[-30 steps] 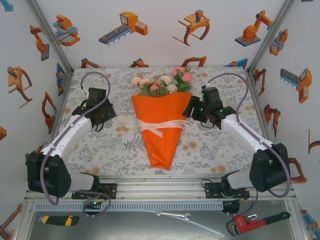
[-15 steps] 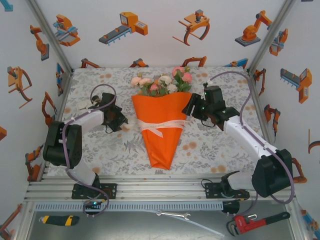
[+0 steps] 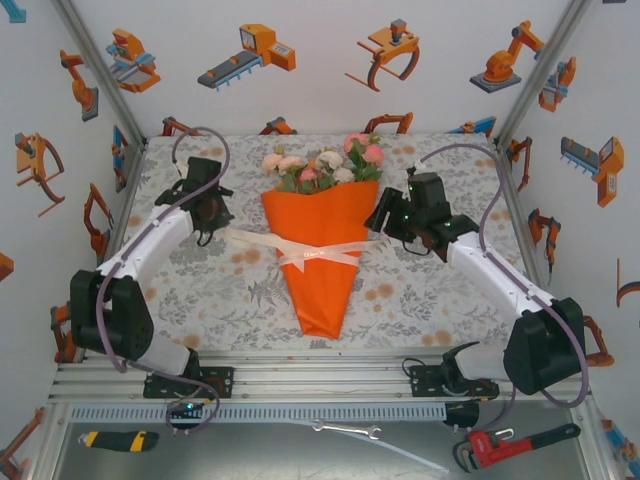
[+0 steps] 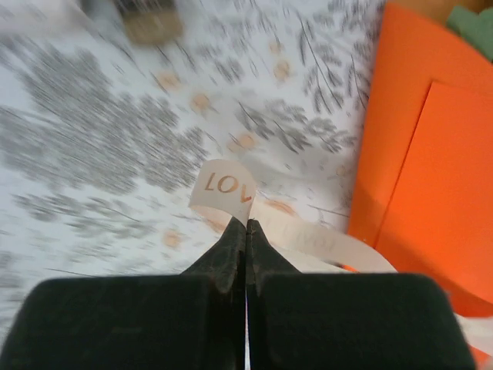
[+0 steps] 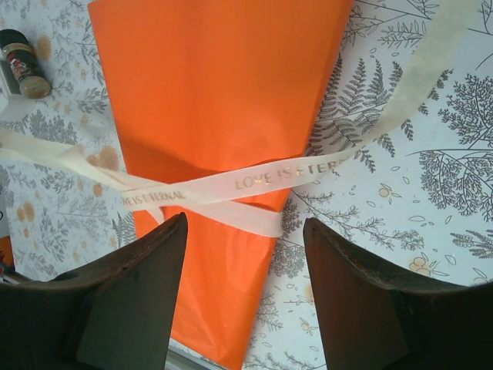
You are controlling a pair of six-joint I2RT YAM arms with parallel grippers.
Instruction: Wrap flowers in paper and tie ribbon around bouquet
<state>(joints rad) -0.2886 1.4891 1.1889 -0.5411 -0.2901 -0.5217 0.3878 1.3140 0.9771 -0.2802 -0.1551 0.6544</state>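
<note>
Next, my right gripper grabs the ribbon's loose tail beside the paper's edge to fold it back over the orange paper.
The bouquet lies mid-table, its pink and cream flowers (image 3: 325, 165) topping a cone of orange paper (image 3: 322, 250). A cream ribbon (image 3: 262, 242) printed with gold letters crosses the cone's waist (image 5: 262, 181) and stretches left to my left gripper (image 3: 214, 222). That gripper (image 4: 246, 225) is shut on the ribbon's end (image 4: 223, 189), left of the paper (image 4: 431, 177). My right gripper (image 3: 385, 220) hovers open by the cone's right edge; its fingers (image 5: 245, 220) frame the paper (image 5: 216, 100) and the crossed ribbon without touching them.
The tablecloth (image 3: 430, 290) carries a grey leaf print. A small dark object with a brown top (image 5: 19, 62) stands left of the cone. Below the table's front rail lie a red pipe wrench (image 3: 515, 443), a spanner (image 3: 347, 430) and a yellow utility knife (image 3: 118, 438).
My left gripper has shut on the ribbon's left end and drawn it out to the left and back, pulling it straight. The right gripper has stayed open beside the cone.
</note>
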